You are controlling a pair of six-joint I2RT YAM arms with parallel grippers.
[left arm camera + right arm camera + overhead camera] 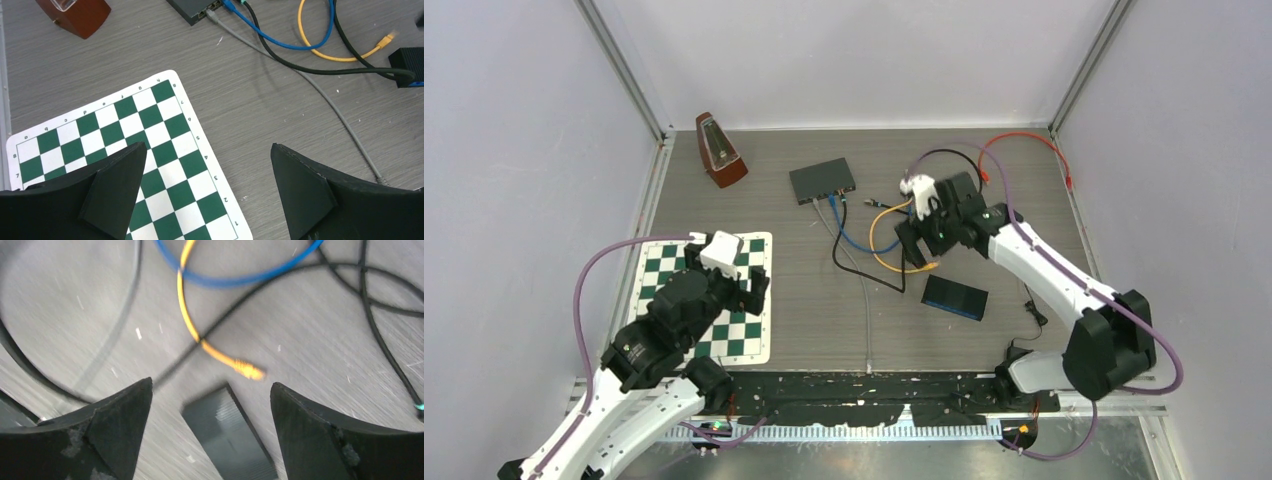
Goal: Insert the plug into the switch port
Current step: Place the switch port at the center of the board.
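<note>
My right gripper needs to grab the yellow cable [218, 355] by its cord next. The plug then stays free for my left gripper to insert into the switch port.
The black network switch [822, 181] lies at the back centre with blue, black and grey cables in its front ports; its corner shows in the left wrist view [192, 10]. A loose yellow cable [876, 242] ends in a yellow plug [927, 266], seen in the right wrist view [247, 370] lying free on the table. My right gripper [916, 248] is open and empty, hovering just above the plug and a black box; its fingertips [131, 405] stand wide apart. My left gripper [746, 290] is open and empty over the chessboard mat [125, 130].
A black rectangular box [955, 297] lies right of centre, under my right gripper [227, 435]. A brown metronome [717, 150] stands at the back left. A red cable [1024, 140] loops at the back right. Blue [280, 42], black and grey cables cross the middle.
</note>
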